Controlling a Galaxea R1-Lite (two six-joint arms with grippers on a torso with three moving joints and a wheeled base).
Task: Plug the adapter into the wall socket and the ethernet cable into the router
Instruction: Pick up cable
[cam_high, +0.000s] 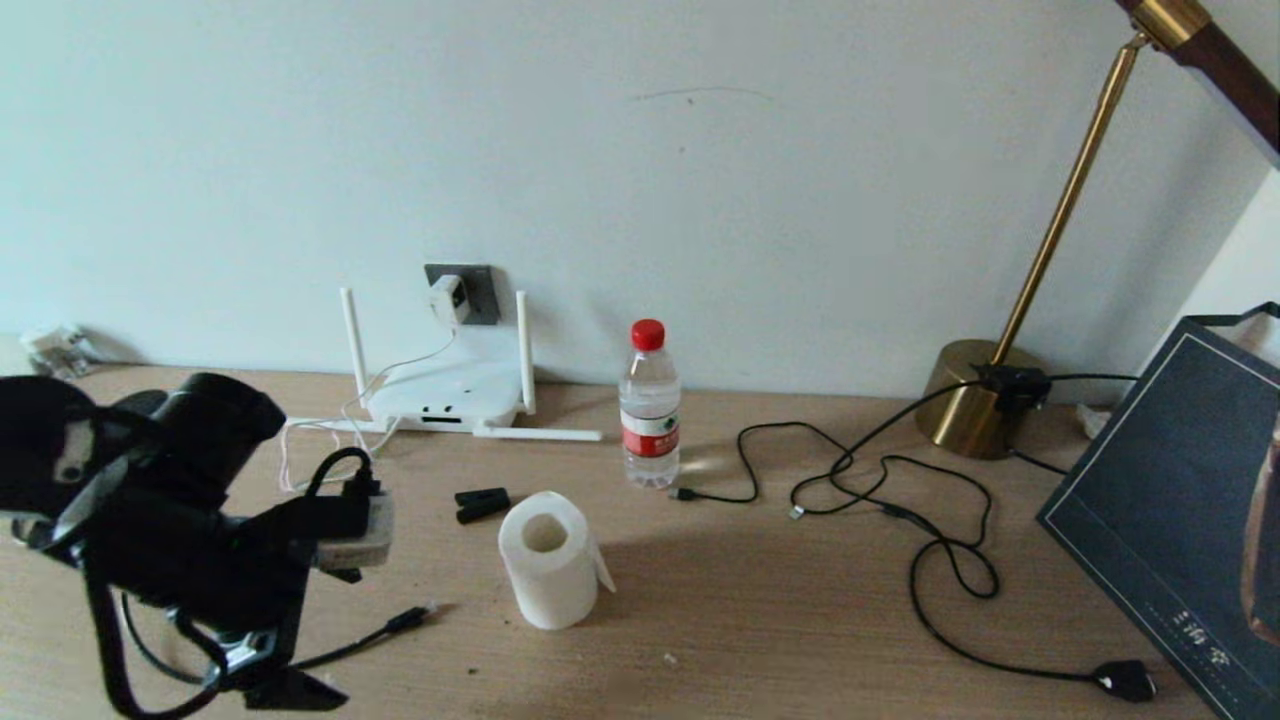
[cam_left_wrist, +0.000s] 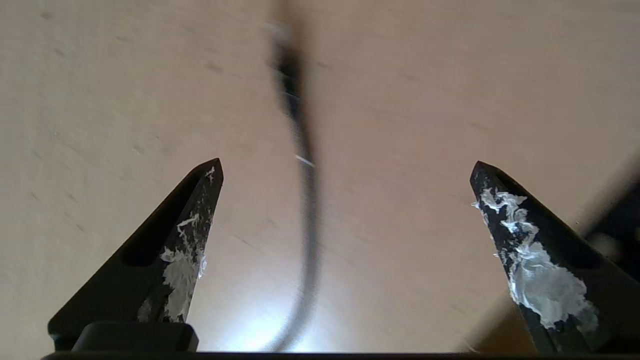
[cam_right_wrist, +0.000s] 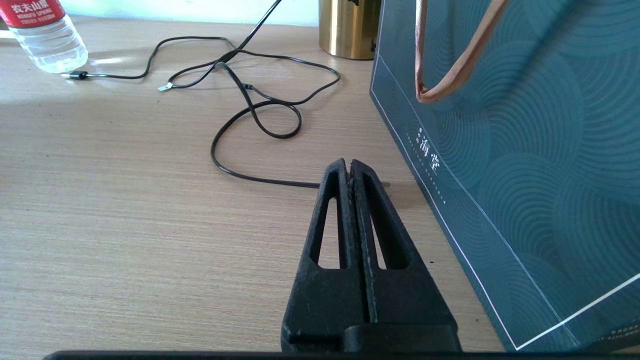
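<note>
My left gripper grips the ethernet cable by the thick black boot (cam_high: 408, 619) behind its clear tip next, since the cord (cam_high: 342, 653) trails slack across the desk.
The white adapter (cam_high: 447, 297) sits in the dark grey wall socket (cam_high: 480, 290), its thin white cord hanging down to the white router (cam_high: 447, 398) on the desk below. The black ethernet cable (cam_high: 385, 630) lies on the desk at the front left, clear tip pointing right. My left gripper (cam_high: 265, 675) hangs open just above it. In the left wrist view the ethernet cable (cam_left_wrist: 307, 200) runs between the spread fingers (cam_left_wrist: 192, 240), untouched. My right gripper (cam_right_wrist: 348, 162) is shut on nothing, low over the desk beside the bag.
A toilet paper roll (cam_high: 548, 570), a small black clip (cam_high: 481, 503) and a water bottle (cam_high: 650, 405) stand in front of the router. Thin black cables (cam_high: 900, 500) sprawl to the right, near a brass lamp base (cam_high: 975, 400) and a dark teal bag (cam_high: 1180, 500).
</note>
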